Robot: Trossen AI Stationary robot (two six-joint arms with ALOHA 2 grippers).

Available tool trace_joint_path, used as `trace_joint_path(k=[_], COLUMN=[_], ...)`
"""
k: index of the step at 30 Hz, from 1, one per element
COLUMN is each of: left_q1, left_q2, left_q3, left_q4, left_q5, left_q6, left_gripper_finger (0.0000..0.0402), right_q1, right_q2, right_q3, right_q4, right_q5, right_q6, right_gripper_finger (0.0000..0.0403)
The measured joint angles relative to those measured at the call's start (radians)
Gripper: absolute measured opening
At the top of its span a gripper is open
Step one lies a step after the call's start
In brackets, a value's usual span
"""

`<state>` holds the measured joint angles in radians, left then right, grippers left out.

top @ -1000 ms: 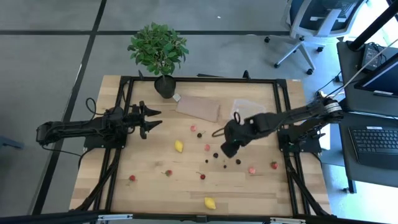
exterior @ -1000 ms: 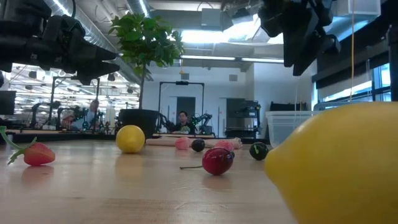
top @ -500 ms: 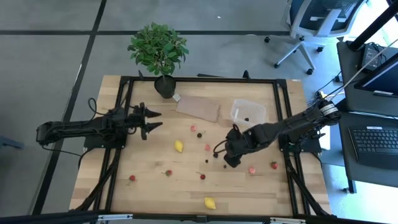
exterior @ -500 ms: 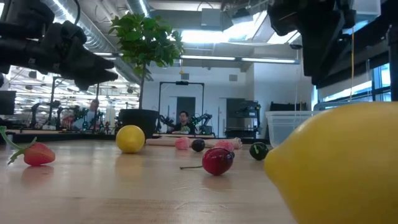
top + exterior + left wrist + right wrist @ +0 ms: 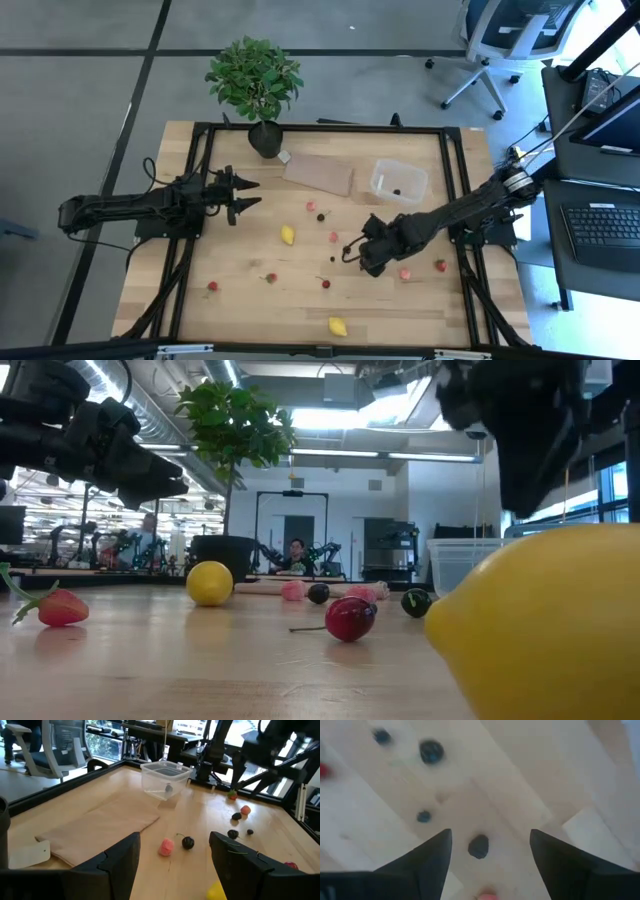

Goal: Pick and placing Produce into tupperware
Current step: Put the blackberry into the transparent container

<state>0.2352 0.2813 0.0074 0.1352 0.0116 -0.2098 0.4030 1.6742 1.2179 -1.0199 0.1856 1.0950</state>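
Observation:
My right gripper reaches the dark piece next and picks it up by its round body (image 5: 478, 846) to place it in the clear tupperware.
The clear tupperware (image 5: 398, 180) stands at the table's far right with one dark piece (image 5: 397, 191) in it. Small produce lies scattered on the wood: a lemon (image 5: 287, 235) mid-table, another lemon (image 5: 338, 326) at the near edge, red berries (image 5: 405, 272) and dark pieces. My right gripper (image 5: 365, 257) hovers open, pointing down, and a dark piece (image 5: 478, 846) lies on the table below the gap between its fingers (image 5: 490, 835). My left gripper (image 5: 246, 195) waits open above the table's left side, facing the tupperware (image 5: 165, 779).
A brown sheet (image 5: 319, 173) lies at the far middle, beside a potted plant (image 5: 254, 78). A black frame (image 5: 452, 190) runs round the work area. A pink berry (image 5: 166, 847) and a dark cherry (image 5: 188, 842) lie near the sheet.
My right gripper has gone from beside the tupperware a little toward the table's near edge, and has come lower over the dark pieces. Its arm no longer covers the tupperware. No produce has moved.

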Motion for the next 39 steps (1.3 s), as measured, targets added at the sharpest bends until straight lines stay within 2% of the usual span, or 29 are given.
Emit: trace_joint_path(k=[6, 11, 19, 35, 39], left_q1=[0.000, 0.000, 0.000, 0.000, 0.000], left_q2=[0.000, 0.000, 0.000, 0.000, 0.000], left_q3=[0.000, 0.000, 0.000, 0.000, 0.000], left_q4=[0.000, 0.000, 0.000, -0.001, -0.001], left_q5=[0.000, 0.001, 0.001, 0.001, 0.002], left_q6=[-0.003, -0.048, -0.050, -0.050, -0.050], left_gripper_finger=[0.0231, 0.0231, 0.0231, 0.0231, 0.0231], right_q1=[0.000, 0.002, 0.002, 0.000, 0.000], right_q2=[0.116, 0.162, 0.185, 0.249, 0.259], right_q3=[0.000, 0.000, 0.000, 0.000, 0.000], right_q4=[-0.015, -0.014, 0.002, 0.057, 0.070], right_q5=[-0.068, -0.115, -0.158, -0.216, -0.218], right_q6=[0.032, 0.056, 0.133, 0.134, 0.131], right_gripper_finger=[0.0261, 0.0260, 0.0260, 0.0259, 0.0246])
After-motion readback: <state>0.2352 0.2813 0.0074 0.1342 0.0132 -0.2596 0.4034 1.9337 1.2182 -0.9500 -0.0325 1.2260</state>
